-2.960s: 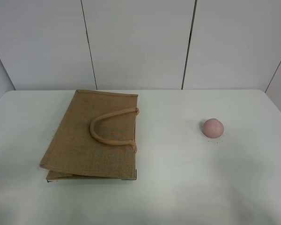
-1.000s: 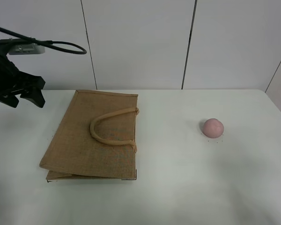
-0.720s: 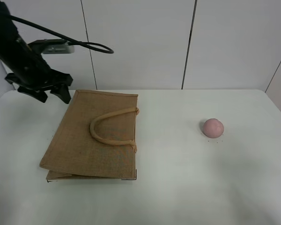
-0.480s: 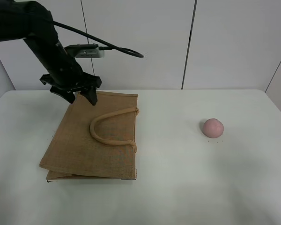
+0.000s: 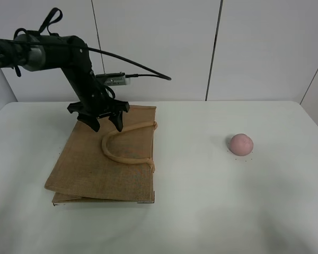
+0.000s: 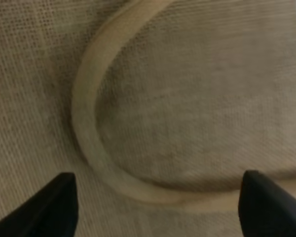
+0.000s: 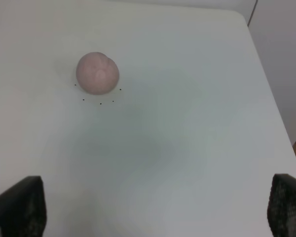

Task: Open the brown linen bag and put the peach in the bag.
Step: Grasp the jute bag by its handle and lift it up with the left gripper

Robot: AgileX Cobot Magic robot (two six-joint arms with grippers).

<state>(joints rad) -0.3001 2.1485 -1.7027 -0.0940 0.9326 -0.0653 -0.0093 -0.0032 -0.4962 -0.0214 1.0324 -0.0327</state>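
Observation:
Next, my left gripper grabs the rolled loop handle, since the brown linen bag's cloth (image 5: 98, 174) (image 6: 187, 118) lies flat on the tabletop and the thick handle lies on top of it.
The brown linen bag (image 5: 103, 159) lies flat on the left half of the white table, its rolled loop handle (image 5: 122, 144) resting on top. My left gripper (image 5: 106, 123) is open and hovers just above the bag's far part, next to the handle. The left wrist view shows the coarse weave (image 6: 197, 98) and the handle (image 6: 96, 148) close up between my two dark fingertips (image 6: 49, 207). The peach (image 5: 240, 144), small, round and pinkish, sits alone on the right of the table. It also shows in the right wrist view (image 7: 97, 73), far from my open right gripper (image 7: 153, 217).
The white table (image 5: 201, 201) runs to a panelled wall at the back. A cable (image 5: 143, 69) trails from the left arm. The table's right edge (image 7: 266, 89) shows in the right wrist view.
My left arm has swung in from the far left and come down over the far part of the bag near the handle. The bag and the peach have not moved.

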